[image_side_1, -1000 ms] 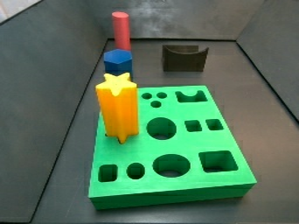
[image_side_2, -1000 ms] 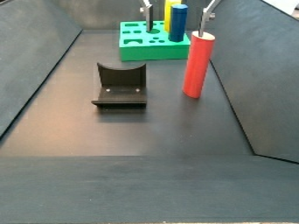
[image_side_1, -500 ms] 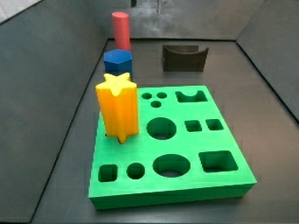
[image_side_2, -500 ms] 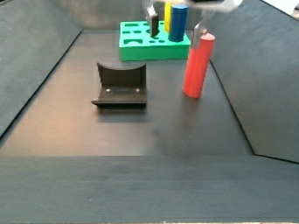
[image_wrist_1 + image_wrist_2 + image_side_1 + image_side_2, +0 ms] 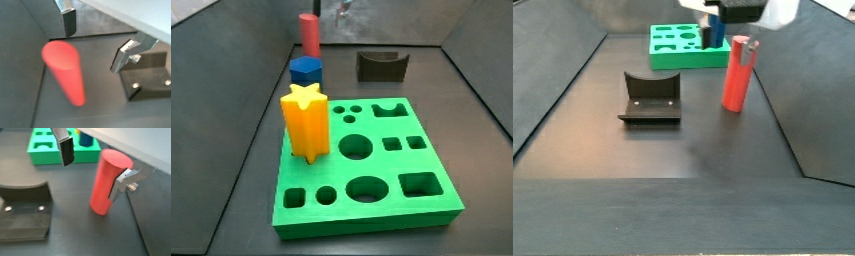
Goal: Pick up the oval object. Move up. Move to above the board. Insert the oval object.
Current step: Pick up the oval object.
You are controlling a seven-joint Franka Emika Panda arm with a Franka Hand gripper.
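Note:
The red-pink oval peg needs to go into the green board (image 5: 406, 165). My gripper should grab the peg by its upper part (image 5: 309, 20) next.
The oval object, a tall red-pink peg (image 5: 736, 76), stands upright on the dark floor near the back wall (image 5: 309, 33), apart from the green board (image 5: 406, 165). My gripper (image 5: 734, 38) hangs just above the peg's top and is open, holding nothing. In both wrist views the peg (image 5: 105, 187) (image 5: 65, 72) is close beside one silver finger (image 5: 121, 188), and the other finger (image 5: 66, 151) stands well off it. The gripper (image 5: 93, 170) (image 5: 97, 39) is barely visible at the upper edge of a side view (image 5: 342, 12).
An orange-yellow star peg (image 5: 305, 122) stands in the board, with a blue hexagonal block (image 5: 306, 70) just behind it. The dark fixture (image 5: 651, 97) (image 5: 381, 65) sits on the floor near the peg. Sloped dark walls close in on both sides.
The gripper has come down from the upper edge toward the red peg's top, its white body now in view. The peg, board and fixture have not moved.

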